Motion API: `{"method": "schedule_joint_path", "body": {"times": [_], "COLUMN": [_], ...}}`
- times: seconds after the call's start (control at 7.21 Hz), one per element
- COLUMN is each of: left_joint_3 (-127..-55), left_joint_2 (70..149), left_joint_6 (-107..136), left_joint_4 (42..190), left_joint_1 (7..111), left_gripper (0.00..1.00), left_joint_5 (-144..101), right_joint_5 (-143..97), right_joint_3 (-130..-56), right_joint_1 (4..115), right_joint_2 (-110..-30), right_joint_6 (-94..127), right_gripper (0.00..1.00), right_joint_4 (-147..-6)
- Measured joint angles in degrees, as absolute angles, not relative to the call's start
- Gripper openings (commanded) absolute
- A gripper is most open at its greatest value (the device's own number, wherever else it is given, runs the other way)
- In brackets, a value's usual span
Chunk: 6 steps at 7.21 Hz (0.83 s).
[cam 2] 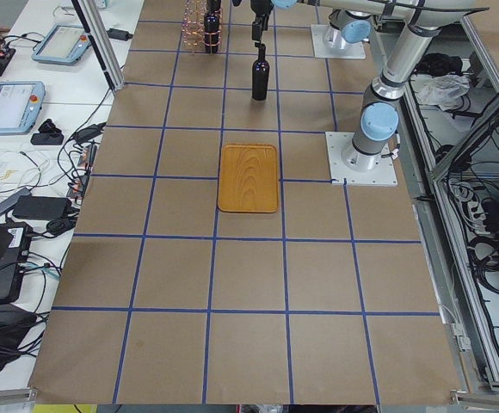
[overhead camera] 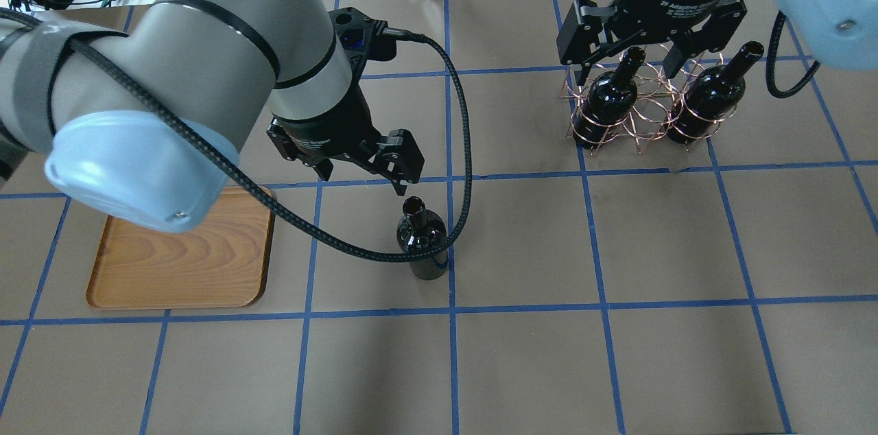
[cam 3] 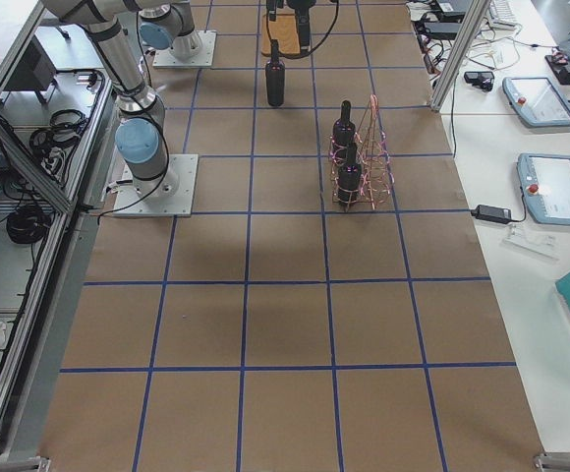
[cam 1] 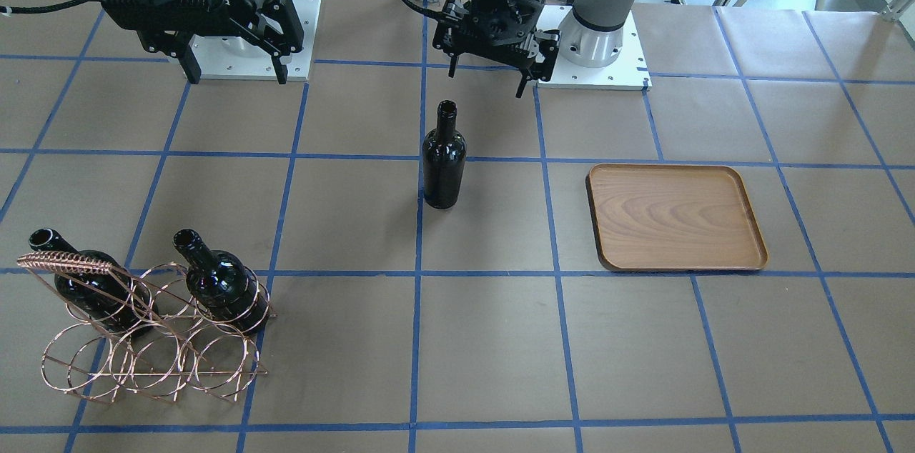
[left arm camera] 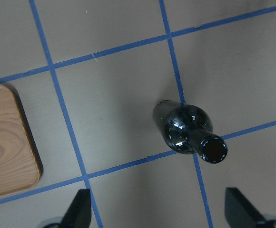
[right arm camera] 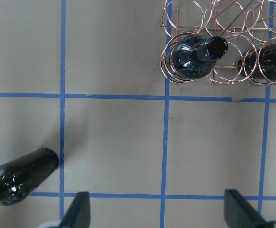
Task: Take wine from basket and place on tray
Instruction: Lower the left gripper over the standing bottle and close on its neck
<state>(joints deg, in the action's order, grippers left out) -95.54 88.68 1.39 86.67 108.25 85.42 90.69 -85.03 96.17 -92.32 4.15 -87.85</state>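
Note:
The black wine bottle has a wide body [cam 1: 443, 171] that narrows to a slim neck [cam 1: 447, 120], so I should grab the bottle by its neck with my left gripper next.
One wine bottle [cam 1: 444, 160] stands upright on the table between basket and tray, apart from both; it also shows in the overhead view [overhead camera: 422, 243] and the left wrist view [left arm camera: 188, 130]. My left gripper [overhead camera: 363, 174] is open and empty, above and just behind the bottle's mouth, not touching it. The wooden tray [cam 1: 675, 217] is empty. The copper wire basket [cam 1: 150, 346] holds two more bottles [cam 1: 221, 281] [cam 1: 89, 281], necks tilted up. My right gripper [overhead camera: 625, 71] is open and empty, high over the table on my side of the basket [overhead camera: 648, 123].
The table is covered in brown paper with a blue tape grid. The left arm's black cable [overhead camera: 466, 147] loops up from the gripper, well above the standing bottle. The arms' white base plates [cam 1: 593, 74] sit at the robot's edge of the table.

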Motion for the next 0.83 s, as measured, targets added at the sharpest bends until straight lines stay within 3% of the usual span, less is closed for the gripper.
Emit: {"method": "schedule_joint_path", "body": {"times": [0.28, 0.55, 0.83], "left_joint_3": [-97.5, -99.4, -99.7], "left_joint_2": [92.0, 93.9, 95.1], "left_joint_6": [2.2, 2.6, 2.6], "left_joint_4": [82.2, 79.9, 79.3], "left_joint_1": [110.5, 111.1, 111.5], "left_gripper": [1.00, 0.89, 0.87], "left_joint_5": [85.3, 85.2, 85.3], "right_joint_5": [90.7, 91.0, 91.1], "right_joint_3": [-85.0, -85.1, -85.2], "right_joint_1": [96.1, 96.1, 96.2], "right_joint_2": [-92.3, -92.4, -92.4], "right_joint_6": [4.5, 4.7, 4.7], "right_gripper": [1.00, 1.00, 1.00], "right_joint_4": [-88.2, -88.2, -88.2]}}
